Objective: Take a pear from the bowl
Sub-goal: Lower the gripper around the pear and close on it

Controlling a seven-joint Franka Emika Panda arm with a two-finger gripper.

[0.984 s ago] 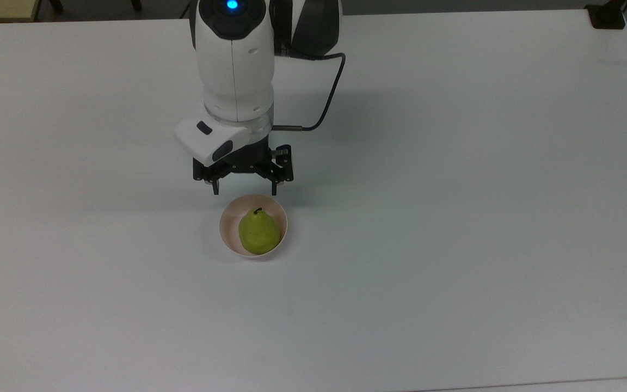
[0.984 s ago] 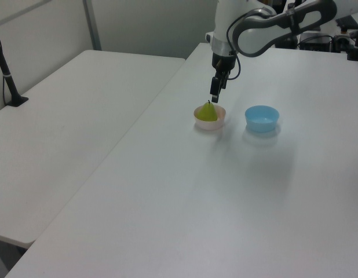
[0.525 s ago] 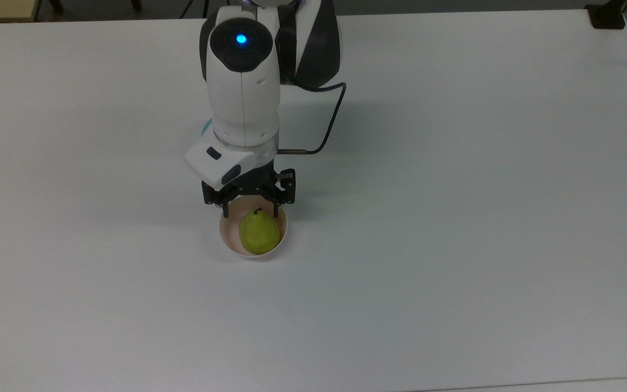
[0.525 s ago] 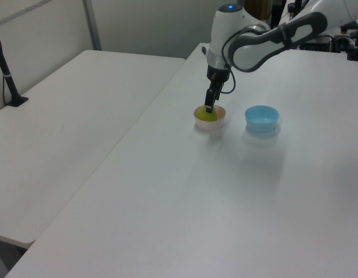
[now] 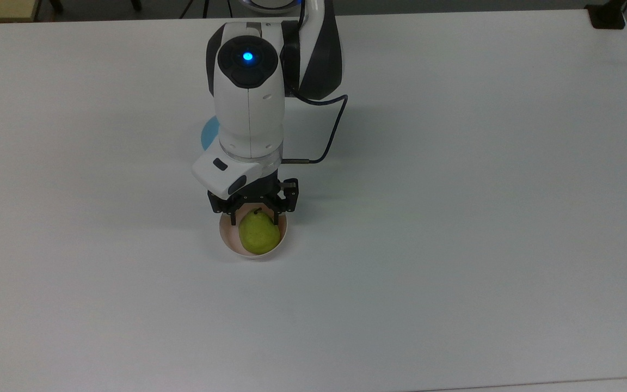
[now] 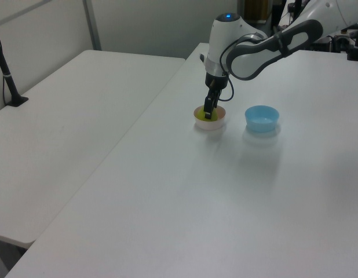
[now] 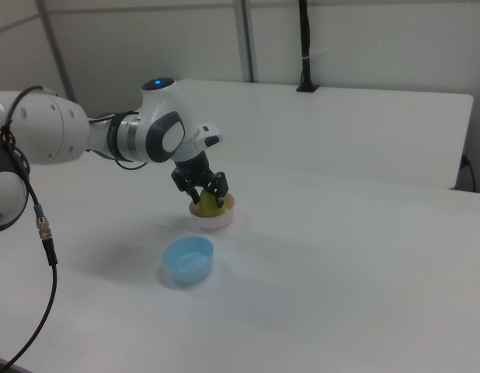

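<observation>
I will grab the pear by its narrow top (image 6: 213, 110) with my gripper next, to lift it out of the pink bowl (image 6: 210, 124).
The yellow-green pear (image 5: 259, 235) lies in the small pale pink bowl (image 5: 227, 233) with its dark stem toward the arm. My gripper (image 5: 254, 220) is open and lowered into the bowl's near rim. One finger stands on each side of the pear's narrow top, with a small gap to the fruit. In the left view, the gripper (image 6: 208, 113) reaches down onto the pear (image 6: 205, 119) inside the bowl (image 6: 210, 124). The right view has the gripper (image 7: 206, 194) straddling the pear (image 7: 211, 207) in the bowl (image 7: 214, 221).
A light blue bowl (image 6: 262, 117) stands close beside the pink one; it sits nearer the camera in the right view (image 7: 188, 260) and peeks out from under the arm in the top view (image 5: 209, 135). A black post (image 6: 8, 69) stands on the neighbouring table.
The arm has moved from just behind the bowl forward and down. The open fingers now straddle the pear's top. Pear and bowl have not shifted.
</observation>
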